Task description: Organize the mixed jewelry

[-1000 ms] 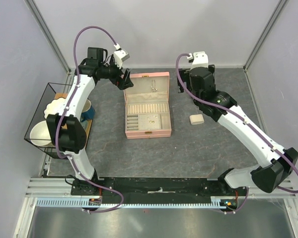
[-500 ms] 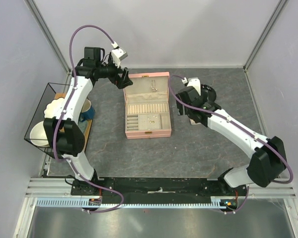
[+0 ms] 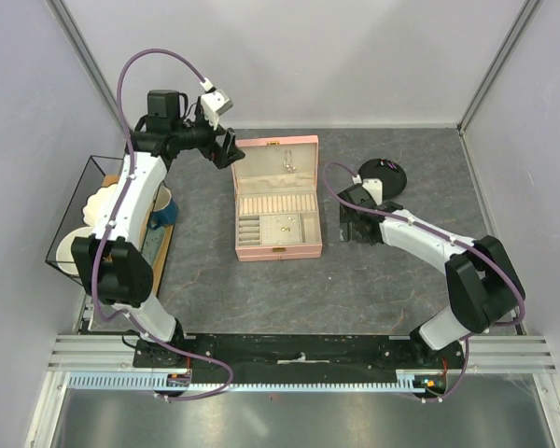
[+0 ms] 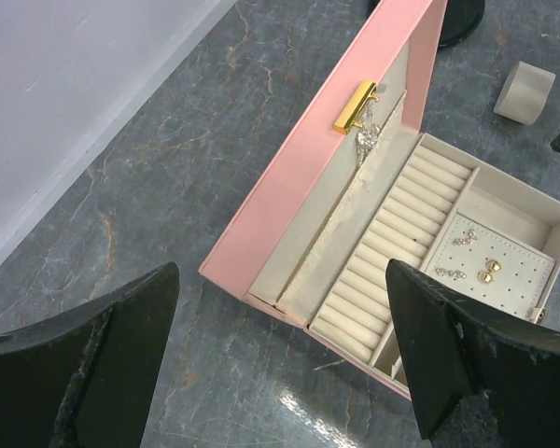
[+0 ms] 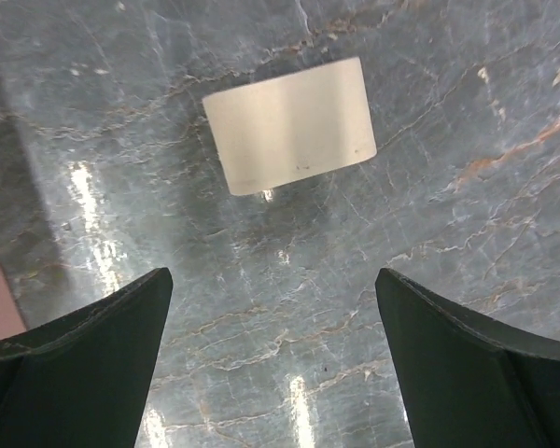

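Observation:
The beige pad goes into the pink jewelry box (image 3: 278, 245), so my right gripper should next grip the pad's long edges.
The pink jewelry box (image 3: 278, 245) lies open mid-table. The mixed jewelry shows as a fine silvery chain (image 4: 366, 140) in the lid and small earrings (image 4: 476, 266) on the perforated tray; both are also tiny glints in the top view (image 3: 287, 164) (image 3: 282, 222). My left gripper (image 3: 226, 149) hovers open and empty off the box's far left corner, which lies between its fingertips in the left wrist view (image 4: 280, 275). My right gripper (image 3: 357, 227) is open and empty right of the box, low over the table with the beige pad (image 5: 291, 126) just ahead of its fingertips (image 5: 273, 275).
A round black disc (image 3: 383, 175) lies behind the right gripper. A wire basket (image 3: 67, 201) with white bowls stands at the left edge, with a blue mug (image 3: 164, 211) beside it. Walls close the back and both sides.
My right arm swung down and toward me to the beige pad, uncovering the black disc. My left gripper drew back a little to the left, away from the box.

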### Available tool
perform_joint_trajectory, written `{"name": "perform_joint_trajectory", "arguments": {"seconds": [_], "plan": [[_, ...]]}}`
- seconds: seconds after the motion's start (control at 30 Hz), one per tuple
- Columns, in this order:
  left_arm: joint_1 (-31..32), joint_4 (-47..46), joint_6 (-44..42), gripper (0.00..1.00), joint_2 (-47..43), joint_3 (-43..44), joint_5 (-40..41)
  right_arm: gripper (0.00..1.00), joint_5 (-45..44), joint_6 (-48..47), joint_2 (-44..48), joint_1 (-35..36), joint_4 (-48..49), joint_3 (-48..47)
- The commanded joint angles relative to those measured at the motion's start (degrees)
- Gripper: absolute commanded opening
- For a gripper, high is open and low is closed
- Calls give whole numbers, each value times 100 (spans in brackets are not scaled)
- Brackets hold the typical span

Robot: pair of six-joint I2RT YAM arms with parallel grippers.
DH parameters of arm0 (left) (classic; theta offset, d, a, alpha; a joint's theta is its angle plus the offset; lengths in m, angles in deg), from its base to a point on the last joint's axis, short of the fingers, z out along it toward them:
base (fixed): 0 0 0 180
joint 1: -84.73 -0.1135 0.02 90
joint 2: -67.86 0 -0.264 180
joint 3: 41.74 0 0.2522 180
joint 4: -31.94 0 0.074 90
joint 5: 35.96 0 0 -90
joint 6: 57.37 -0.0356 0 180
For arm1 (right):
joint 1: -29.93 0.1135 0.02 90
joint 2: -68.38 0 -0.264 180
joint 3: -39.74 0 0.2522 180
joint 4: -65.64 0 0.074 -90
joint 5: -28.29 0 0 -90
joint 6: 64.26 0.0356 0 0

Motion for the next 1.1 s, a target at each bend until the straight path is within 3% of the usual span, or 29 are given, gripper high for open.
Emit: {"name": "perform_joint_trajectory", "arguments": {"seconds": [0.0,0.6,1.07], "plan": [[-59,-245,-205,99,-317,-113,-86,98,443,256,-133,-191,423,234],[-112,-272,-223,99,-528,-288,-51,98,1260,-227,-837,-1026,1627,129],[-112,-263,-284,99,-537,-376,-16,98,1515,-394,-977,-1404,1795,-195]]}}
